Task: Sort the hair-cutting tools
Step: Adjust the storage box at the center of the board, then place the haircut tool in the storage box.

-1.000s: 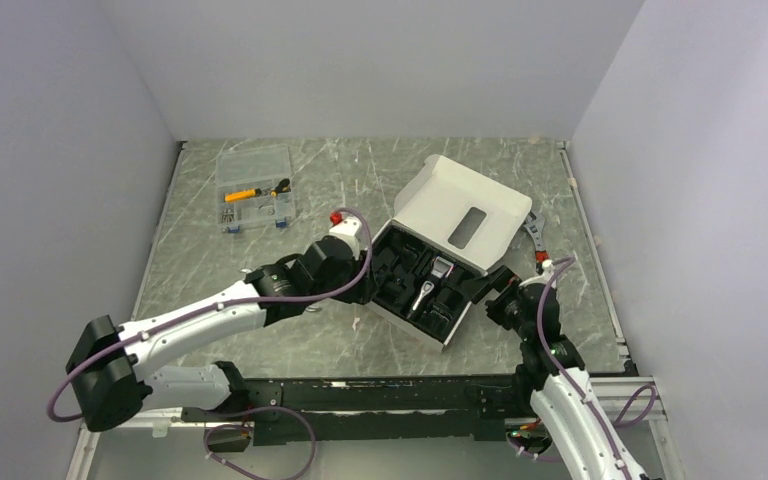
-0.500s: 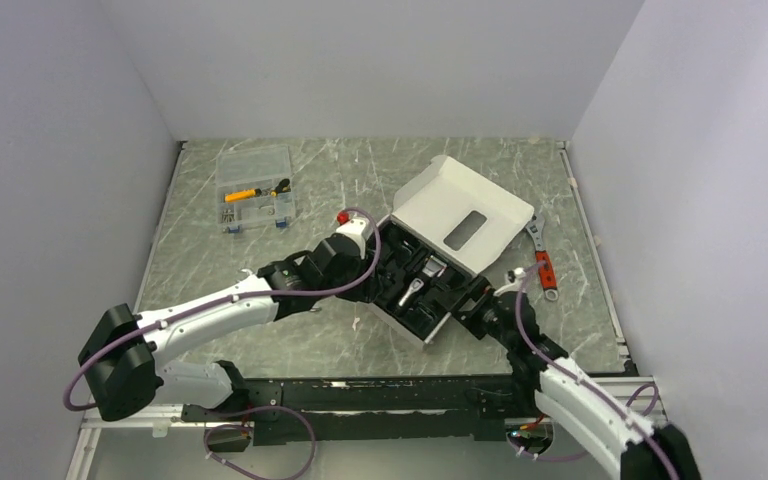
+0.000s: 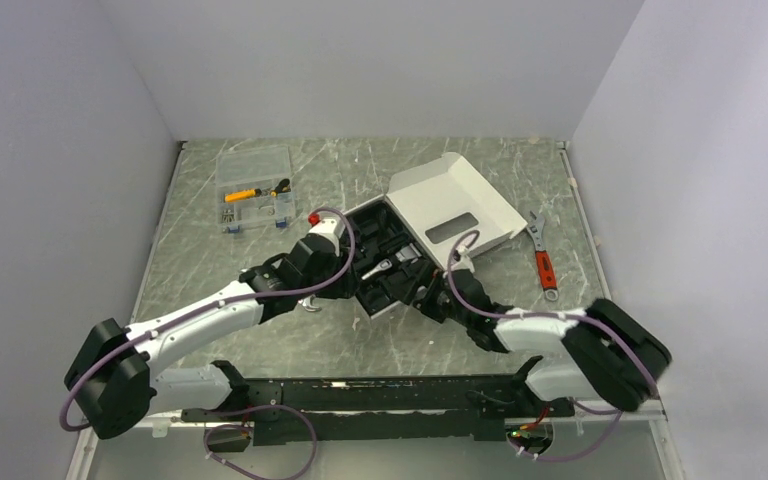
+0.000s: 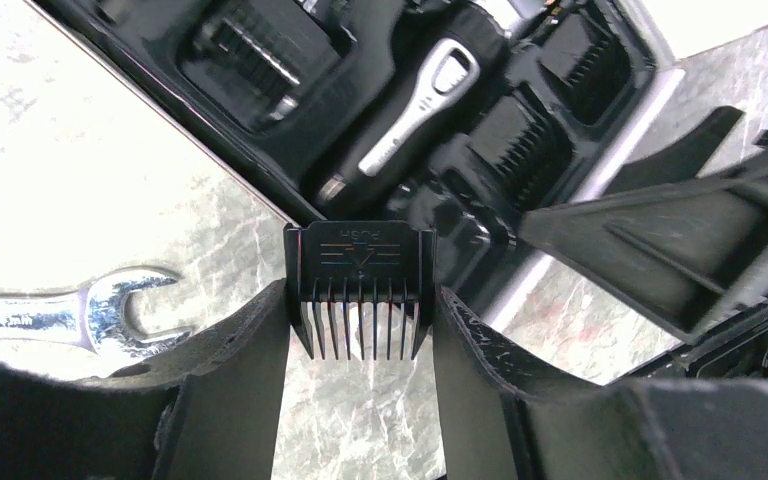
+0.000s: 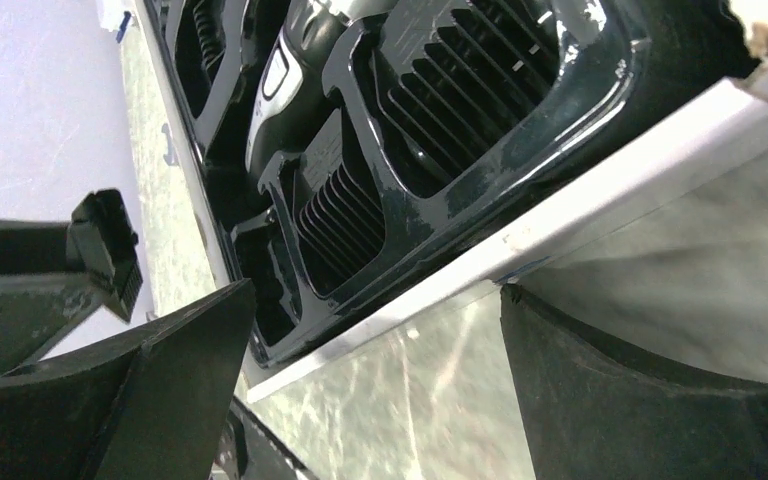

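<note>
Marble shows between the comb's teeth, so it would fall outside the tray now. My left gripper should move the comb about 4 cm to the right and lower it about 5 cm into the empty slot first, then open.
My left gripper [image 4: 360, 302] is shut on a small black comb attachment [image 4: 360, 258], teeth pointing back at the camera, held just off the left rim of the open box [image 3: 368, 311]. In the box's black tray lie the black-and-silver clipper [image 4: 415, 112] and several more combs [image 5: 335, 215] in their slots. My right gripper [image 5: 375, 310] stands open at the box's near white rim [image 5: 560, 225], nothing between its fingers. From above, the left gripper [image 3: 345, 274] and right gripper [image 3: 428, 296] flank the tray's near corner.
A silver open-end wrench [image 4: 70, 315] lies on the marble under the left gripper. A red-handled adjustable wrench [image 3: 542, 264] lies right of the box's raised white lid [image 3: 455, 205]. A clear organiser case [image 3: 253, 198] sits at the back left.
The box has slid and turned to the left. My right arm has swung left along the table to the box's near rim. The left gripper drifted left, still holding the comb.
</note>
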`<state>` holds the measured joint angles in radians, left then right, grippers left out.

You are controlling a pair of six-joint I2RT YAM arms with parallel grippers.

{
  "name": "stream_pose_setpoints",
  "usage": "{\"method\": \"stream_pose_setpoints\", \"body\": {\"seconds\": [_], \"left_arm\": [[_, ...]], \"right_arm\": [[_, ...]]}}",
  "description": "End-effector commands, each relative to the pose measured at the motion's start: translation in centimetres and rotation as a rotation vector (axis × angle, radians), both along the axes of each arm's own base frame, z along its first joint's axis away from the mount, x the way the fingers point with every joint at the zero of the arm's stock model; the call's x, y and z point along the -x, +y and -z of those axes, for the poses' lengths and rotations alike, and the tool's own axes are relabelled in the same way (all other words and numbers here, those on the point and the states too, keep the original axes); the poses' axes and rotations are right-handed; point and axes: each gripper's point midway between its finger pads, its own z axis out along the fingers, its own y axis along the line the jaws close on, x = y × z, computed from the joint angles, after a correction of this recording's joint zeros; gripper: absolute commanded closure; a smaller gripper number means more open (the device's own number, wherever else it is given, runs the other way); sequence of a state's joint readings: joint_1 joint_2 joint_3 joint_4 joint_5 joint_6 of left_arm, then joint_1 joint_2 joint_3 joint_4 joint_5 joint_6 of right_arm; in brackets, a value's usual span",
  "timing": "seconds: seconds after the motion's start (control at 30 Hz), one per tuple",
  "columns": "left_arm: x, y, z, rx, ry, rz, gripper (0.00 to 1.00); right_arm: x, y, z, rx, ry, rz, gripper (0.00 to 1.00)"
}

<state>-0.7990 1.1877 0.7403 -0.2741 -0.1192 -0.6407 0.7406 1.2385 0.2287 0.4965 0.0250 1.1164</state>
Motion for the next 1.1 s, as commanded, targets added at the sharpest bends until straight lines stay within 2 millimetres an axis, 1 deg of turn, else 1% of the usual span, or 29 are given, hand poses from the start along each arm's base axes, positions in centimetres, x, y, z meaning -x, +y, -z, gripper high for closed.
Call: {"method": "stream_pose_setpoints", "body": {"seconds": [0.0,0.03,0.07,0.13,0.3,0.37,0.43,0.47,0.5,0.57,0.67,0.7,0.77,0.87,1.07], "left_arm": [[-0.7,0.0,-1.6,0.056,-0.032,-0.028,0.67],[-0.7,0.0,-1.6,0.057,-0.025,-0.036,0.67],[-0.8,-0.1,-1.8,0.063,-0.018,-0.042,0.67],[-1.1,-0.2,-2.1,0.063,-0.012,-0.054,0.68],[-2.5,-0.9,-2.5,0.038,0.021,-0.107,0.69],[-3.1,-1.5,-2.4,0.034,0.054,-0.147,0.77],[-3.7,-2.2,-1.9,0.03,0.102,-0.197,0.82],[-3.9,-2.5,-1.6,0.031,0.122,-0.226,0.82],[-4.1,-2.8,-1.1,0.032,0.147,-0.259,0.82],[-4.2,-3.5,-0.3,0.047,0.189,-0.302,0.81],[-4.1,-4.2,0.5,0.034,0.22,-0.383,0.78],[-4.1,-4.5,0.5,0.028,0.223,-0.407,0.76],[-3.7,-4.1,1.0,-0.009,0.247,-0.494,0.75],[-3.5,-3.2,1.8,-0.048,0.277,-0.592,0.76],[-3.7,-3.2,2.7,-0.05,0.298,-0.653,0.76]], "right_arm": [[-2.6,3.2,-1.3,-0.007,-0.088,-0.061,0.04],[-2.4,4.0,-1.2,-0.013,-0.084,-0.095,0.04],[-2.4,4.2,-1.2,-0.007,-0.083,-0.113,0.04],[-2.1,4.1,-1.5,0.01,-0.093,-0.129,0.04],[-1.5,1.0,-3.5,0.14,-0.171,-0.115,0.0],[-0.9,-0.2,-4.0,0.178,-0.193,-0.114,0.0],[-0.4,-1.4,-4.7,0.206,-0.215,-0.107,0.0],[-0.1,-1.9,-5.1,0.213,-0.225,-0.101,0.0],[0.1,-2.5,-6.0,0.207,-0.251,-0.088,0.0],[0.3,-3.6,-6.9,0.215,-0.279,-0.061,0.0],[0.7,-5.0,-8.0,0.22,-0.31,-0.024,0.0],[0.8,-5.3,-8.3,0.218,-0.32,-0.015,0.0],[0.9,-5.7,-8.9,0.212,-0.336,-0.002,0.0],[1.1,-5.9,-9.1,0.208,-0.344,-0.003,0.0],[1.5,-6.3,-8.9,0.207,-0.344,-0.001,0.0]]}}
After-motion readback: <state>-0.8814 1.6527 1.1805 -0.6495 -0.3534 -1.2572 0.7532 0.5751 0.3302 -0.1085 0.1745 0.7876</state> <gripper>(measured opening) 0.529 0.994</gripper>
